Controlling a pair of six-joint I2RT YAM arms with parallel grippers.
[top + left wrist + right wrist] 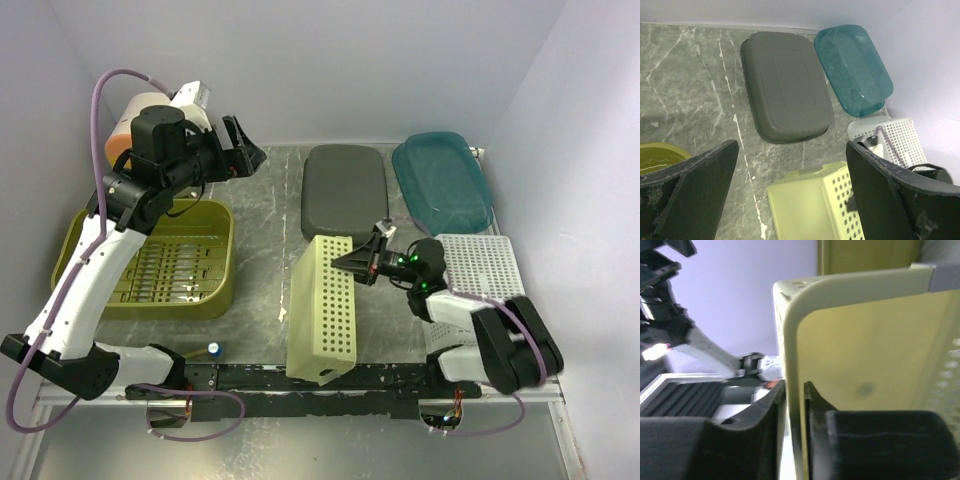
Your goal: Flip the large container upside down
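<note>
The left gripper grabs the rim of the large container on the far side, by the white and orange drum, next, to lift and tip the container over.
The large container (150, 262) is an olive-green tub standing open side up at the left, its slotted bottom showing; a corner of it shows in the left wrist view (655, 160). My left gripper (240, 150) is open and empty, raised over the back left, apart from the tub (790, 185). My right gripper (370, 262) is shut on the wall of a pale green perforated tray (322, 310) and holds it tipped up on edge at the table's middle. In the right wrist view the fingers (765, 410) pinch that tray's thin wall (865, 350).
A grey tub (344, 190) lies upside down at the back middle, with a teal bin (441, 180) to its right. A white perforated basket (480, 265) sits under the right arm. An orange and white object (140, 115) is at the back left. A small blue item (215, 349) lies near the front edge.
</note>
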